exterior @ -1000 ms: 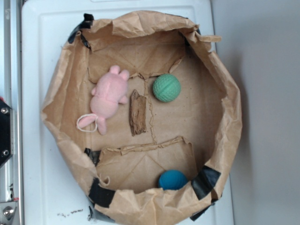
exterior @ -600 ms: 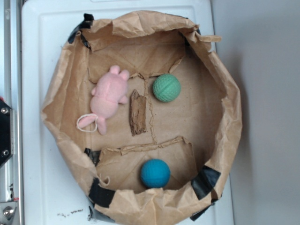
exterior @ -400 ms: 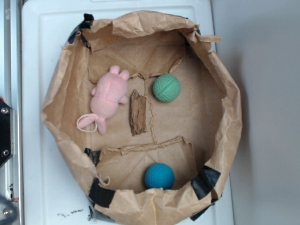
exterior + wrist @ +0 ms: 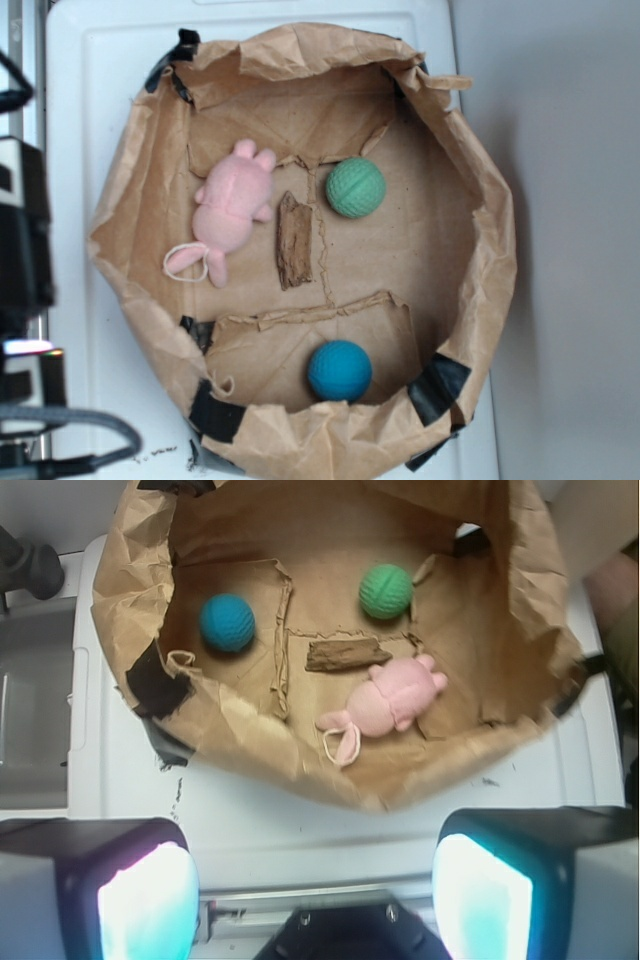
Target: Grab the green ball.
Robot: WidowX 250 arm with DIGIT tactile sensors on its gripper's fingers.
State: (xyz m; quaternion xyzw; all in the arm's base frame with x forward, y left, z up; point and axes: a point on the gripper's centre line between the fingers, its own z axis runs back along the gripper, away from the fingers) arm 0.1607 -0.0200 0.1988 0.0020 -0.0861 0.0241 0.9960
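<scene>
I will get the green ball out of the paper bag next, so I will grab the ball with my gripper by its round dimpled sides.
The green ball is mint green and dimpled. It lies on the floor of a brown paper bag basin, right of centre toward the far side. In the wrist view the green ball sits at upper centre. My gripper is at the left edge of the exterior view, outside the bag and well away from the ball. In the wrist view the gripper is open and empty, with both lit fingers wide apart above the white surface.
A teal-blue ball lies near the bag's front wall. A pink plush and a piece of bark lie left of the green ball. The crumpled bag walls stand up all round. The bag rests on a white surface.
The teal-blue ball rolled left along the bag's front and settled. My arm has come into view at the left edge. The green ball, plush and bark have not moved.
</scene>
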